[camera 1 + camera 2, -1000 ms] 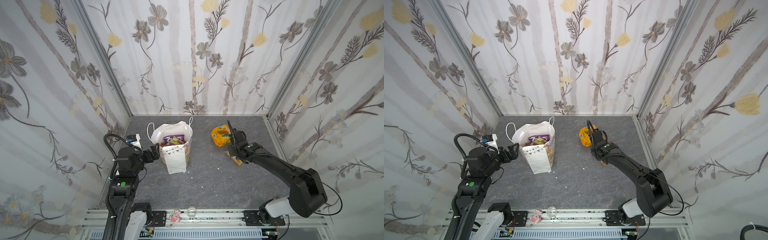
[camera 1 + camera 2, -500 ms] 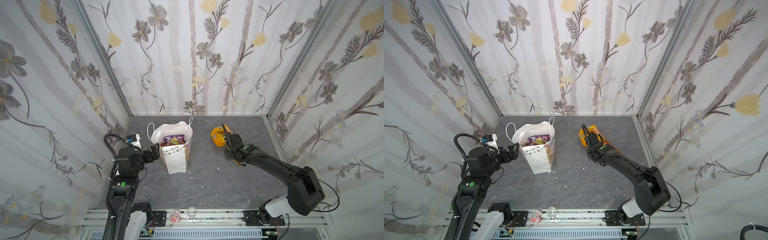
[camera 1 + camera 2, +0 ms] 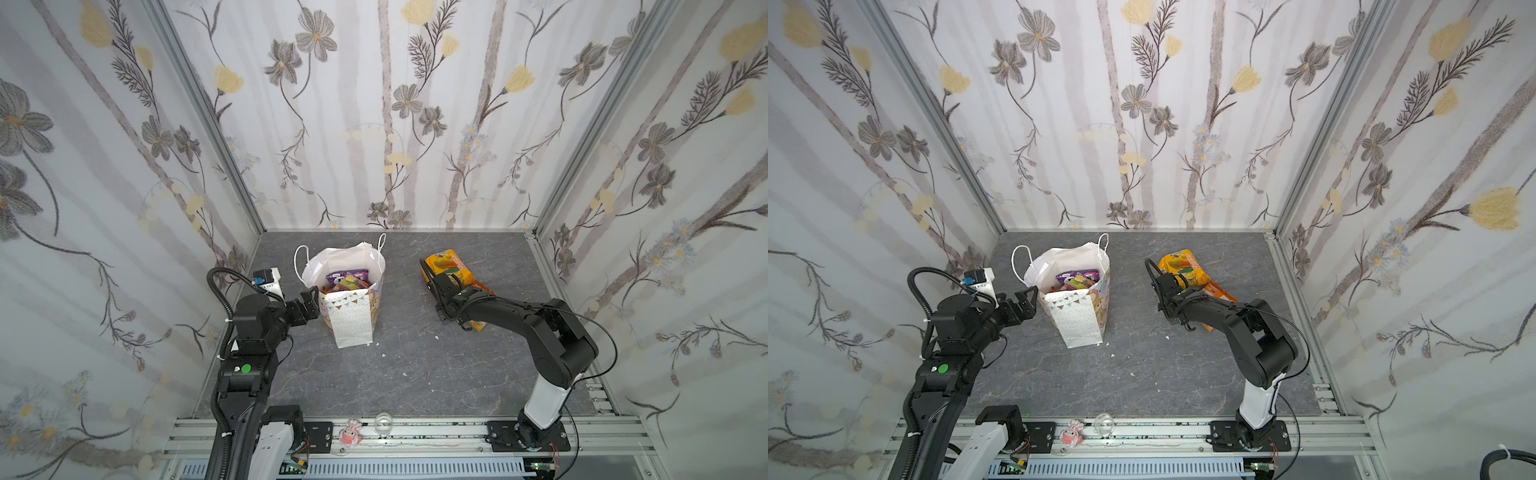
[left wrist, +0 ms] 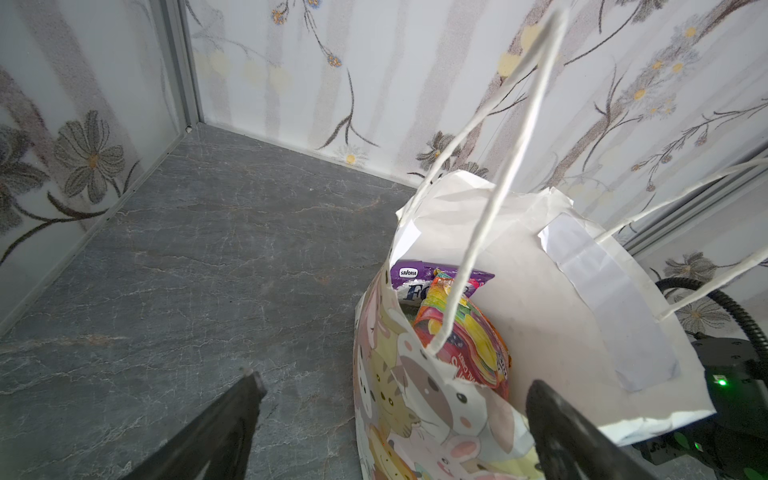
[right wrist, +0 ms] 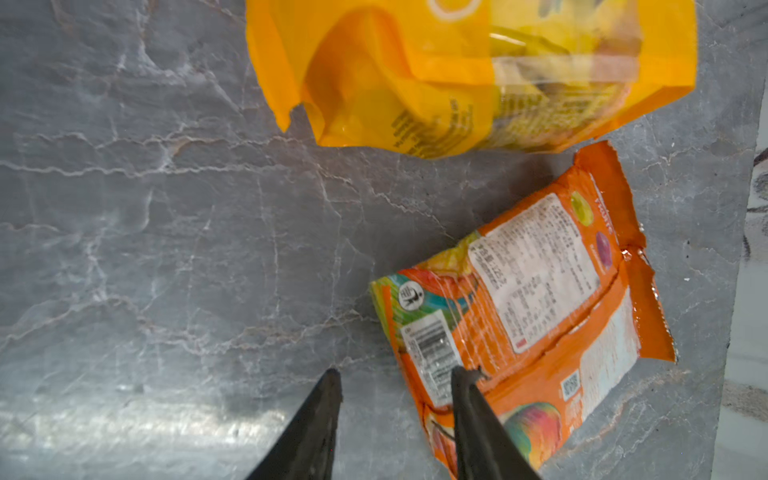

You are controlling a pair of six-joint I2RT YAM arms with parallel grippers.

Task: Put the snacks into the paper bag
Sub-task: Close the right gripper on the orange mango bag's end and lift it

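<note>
My right gripper needs to come down before it closes on the packet's edge point(image 3: 473, 325) point(image 5: 412, 389). One of its fingers is above the packet's printed side and the other is above the bare table, with the packet's edge between them.
The white paper bag point(image 3: 351, 320) stands upright left of centre in both top views, with several snacks in it, a purple packet point(image 4: 409, 274) on top. My left gripper point(image 3: 309, 301) is open at its left rim, the bag's printed wall point(image 4: 419, 399) between the spread fingers. A puffy yellow-orange packet point(image 3: 449, 266) and a flat orange packet point(image 5: 540, 291) lie on the grey table at the right. My right gripper point(image 5: 397, 374) points down, open, at the orange packet's front end. One finger point(image 5: 465, 386) is over the packet's edge, the other over bare table.
The right wall's metal rail point(image 3: 552, 291) runs to the right of the orange packet, with bare table between. A small pink figure point(image 3: 348, 434) and a clear ball point(image 3: 384, 423) sit on the front rail. White crumbs point(image 3: 384, 356) dot the table in front of the bag.
My right gripper went from shut to open and came down toward the front end of the orange packet. The left arm and the bag have not moved.
</note>
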